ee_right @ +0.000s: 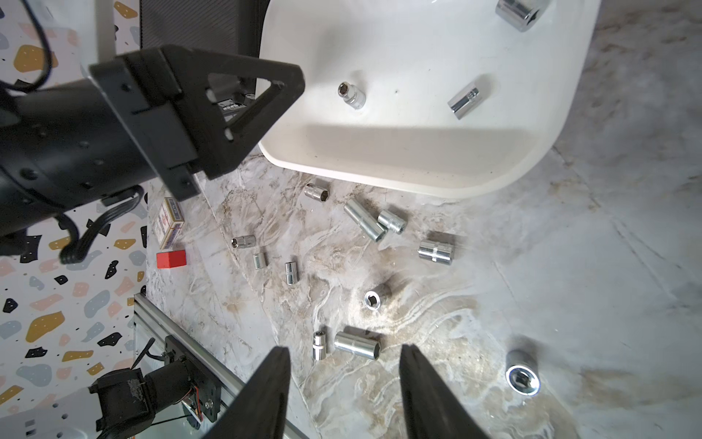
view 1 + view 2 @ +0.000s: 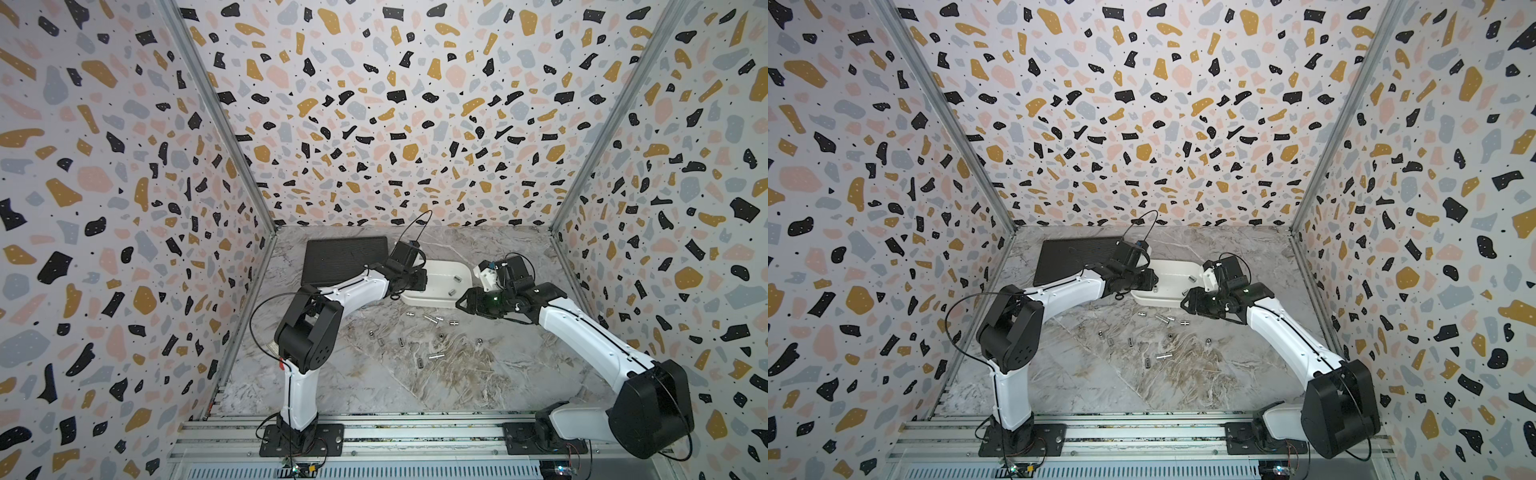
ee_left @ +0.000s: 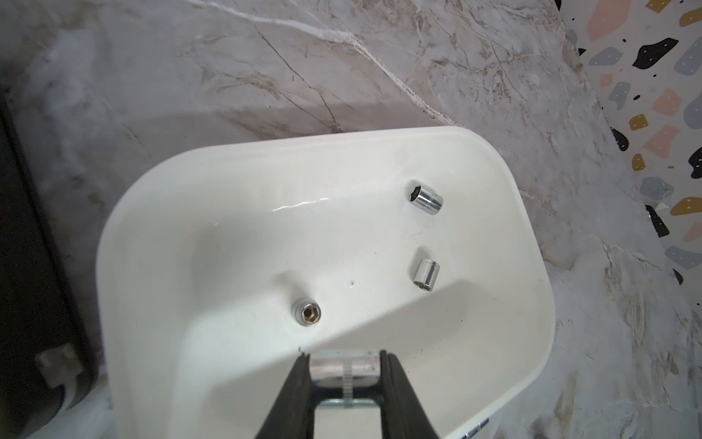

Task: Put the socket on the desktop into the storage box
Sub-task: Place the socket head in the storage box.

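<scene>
The chrome socket would drop from too high if I let go now, as my fingers are well above the box's bottom. My left gripper should keep holding the socket until it is lower.
The white storage box (image 2: 436, 300) (image 2: 1163, 301) stands at the back middle of the marble desktop (image 2: 374, 374). My left gripper (image 2: 424, 281) (image 3: 345, 365) hangs over the box's left end, shut on a chrome socket (image 3: 343, 370) that lies crosswise between the fingers. Three sockets lie inside the box (image 3: 426, 199) (image 3: 425, 274) (image 3: 307, 312). Several more sockets (image 2: 432, 320) (image 1: 357, 345) are scattered on the desktop in front of the box. My right gripper (image 2: 458, 302) (image 1: 345, 349) hovers by the box's right front corner, open, with nothing between its fingers.
A black ribbed case (image 2: 345, 259) sits at the back left, close to the box. In the right wrist view, a small card box (image 1: 169, 224) and a red block (image 1: 171, 259) lie near the left wall. Patterned walls enclose three sides.
</scene>
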Action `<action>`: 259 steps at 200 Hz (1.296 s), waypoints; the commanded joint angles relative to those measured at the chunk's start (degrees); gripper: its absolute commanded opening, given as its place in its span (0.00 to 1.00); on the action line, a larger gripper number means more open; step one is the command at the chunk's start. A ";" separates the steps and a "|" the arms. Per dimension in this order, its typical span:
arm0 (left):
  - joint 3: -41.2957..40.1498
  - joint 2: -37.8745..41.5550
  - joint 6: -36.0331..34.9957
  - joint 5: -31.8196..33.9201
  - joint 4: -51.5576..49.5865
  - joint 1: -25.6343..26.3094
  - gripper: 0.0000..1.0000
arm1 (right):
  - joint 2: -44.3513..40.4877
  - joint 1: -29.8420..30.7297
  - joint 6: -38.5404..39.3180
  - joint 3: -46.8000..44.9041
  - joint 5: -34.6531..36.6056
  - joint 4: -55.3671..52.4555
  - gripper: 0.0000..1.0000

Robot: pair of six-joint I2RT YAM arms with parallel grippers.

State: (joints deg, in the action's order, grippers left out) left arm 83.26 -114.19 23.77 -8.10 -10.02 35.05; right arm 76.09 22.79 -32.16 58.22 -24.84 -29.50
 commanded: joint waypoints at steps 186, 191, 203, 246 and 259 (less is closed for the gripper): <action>20.02 -17.21 -4.25 -1.31 -11.35 0.81 0.38 | -2.16 -1.69 0.17 -1.00 -0.08 -2.58 0.51; 19.93 -17.14 -4.26 -1.23 -11.35 0.81 0.39 | -2.25 -1.70 0.20 -1.00 -0.09 -2.60 0.51; 19.69 -16.70 -4.41 -1.05 -11.26 0.90 0.41 | -2.35 -1.69 0.18 -1.09 -0.03 -2.54 0.51; 18.71 -14.81 -4.45 -0.87 -10.99 0.93 0.45 | -2.77 -1.69 0.02 -1.52 0.01 -2.63 0.51; 18.26 -13.83 -4.60 -1.02 -10.98 0.99 0.45 | -2.93 -1.69 -0.09 -1.71 0.07 -2.61 0.51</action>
State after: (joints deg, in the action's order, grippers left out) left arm 101.30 -131.17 20.10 -9.13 -21.17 35.51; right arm 75.29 21.32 -32.16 56.93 -24.84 -30.92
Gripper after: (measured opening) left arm 0.447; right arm 0.512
